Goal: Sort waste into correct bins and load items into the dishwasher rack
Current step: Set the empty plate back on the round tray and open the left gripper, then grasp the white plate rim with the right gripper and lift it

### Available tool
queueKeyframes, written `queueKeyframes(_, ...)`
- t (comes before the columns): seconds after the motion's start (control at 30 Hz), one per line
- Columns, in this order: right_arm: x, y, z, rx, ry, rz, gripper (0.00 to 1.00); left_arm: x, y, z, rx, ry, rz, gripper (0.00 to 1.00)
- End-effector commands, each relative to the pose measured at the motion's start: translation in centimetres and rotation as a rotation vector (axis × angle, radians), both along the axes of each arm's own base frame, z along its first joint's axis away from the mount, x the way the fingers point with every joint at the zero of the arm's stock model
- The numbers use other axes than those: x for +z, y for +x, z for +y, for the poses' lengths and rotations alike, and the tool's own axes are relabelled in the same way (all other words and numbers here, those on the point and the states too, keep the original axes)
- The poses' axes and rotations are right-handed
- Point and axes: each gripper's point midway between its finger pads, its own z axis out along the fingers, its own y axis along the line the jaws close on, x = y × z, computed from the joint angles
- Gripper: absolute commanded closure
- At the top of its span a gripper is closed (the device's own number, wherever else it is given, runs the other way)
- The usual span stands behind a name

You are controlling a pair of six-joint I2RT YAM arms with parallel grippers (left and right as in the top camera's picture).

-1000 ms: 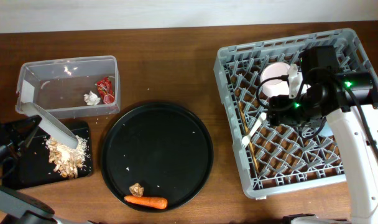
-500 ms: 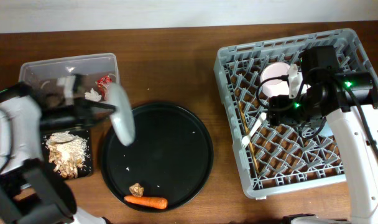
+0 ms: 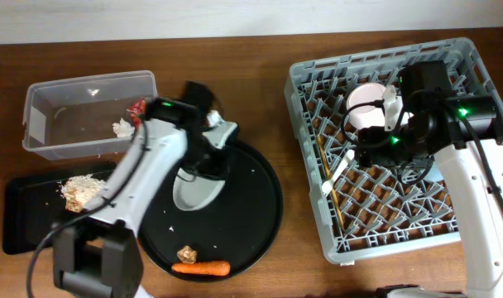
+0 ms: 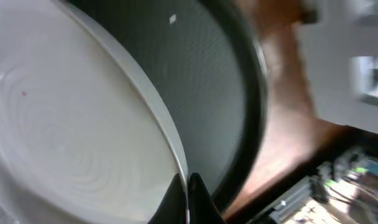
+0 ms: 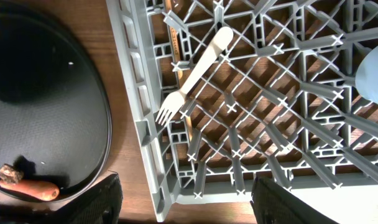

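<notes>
Next, my right gripper pinches the white plate's rim [image 3: 221, 189] on the side facing the dishwasher rack [image 3: 318, 211], which leaves the plate's opposite edge free to load.
My left gripper [image 3: 208, 142] is shut on the rim of the white plate [image 3: 195, 189] and holds it tilted over the round black tray [image 3: 251, 219]. In the left wrist view the fingers [image 4: 187, 188] pinch the plate [image 4: 64, 137] at its edge. My right gripper [image 3: 369, 147] is open and empty above the grey dishwasher rack [image 3: 318, 211]; its fingers [image 5: 195, 208] show in the right wrist view. In the rack lie the white fork [image 5: 195, 74] and chopsticks [image 5: 176, 46], beside the blue cup [image 5: 374, 68]. A carrot [image 3: 200, 268] and a brown lump [image 3: 184, 253] lie on the round tray.
The clear tub [image 3: 61, 91] at the back left holds the red wrapper [image 3: 138, 111] and the white tissue [image 3: 122, 129]. The black rectangular tray [image 3: 24, 223] at the left holds rice scraps [image 3: 82, 189]. A pale round cup or bowl [image 3: 367, 103] sits in the rack's far part.
My left arm has swung right with the white plate, from over the black rectangular tray to over the round tray. The right arm has not moved.
</notes>
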Motion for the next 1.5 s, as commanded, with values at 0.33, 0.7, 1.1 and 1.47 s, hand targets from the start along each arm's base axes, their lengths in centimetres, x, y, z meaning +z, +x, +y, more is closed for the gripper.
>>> queueKeyframes(0.33,0.4,0.0,0.1,0.008,0.016,-0.011,0.16,0.5,-1.6,2.6,0.15,0.406,-0.089,0.4)
queueKeyframes(0.7,-1.0,1.3,8.6,0.222,0.189,-0.023,0.15,8.2,-1.0,16.0,0.689,0.447,-0.236,0.07)
queueKeyframes(1.1,-12.0,2.3,21.6,0.392,0.083,0.106,0.18,8.8,-1.7,20.5,0.865,0.418,-0.195,0.01)
queueKeyframes(1.47,-23.3,1.8,23.0,0.277,0.033,0.334,0.53,8.8,-1.8,20.5,0.865,0.419,-0.194,0.01)
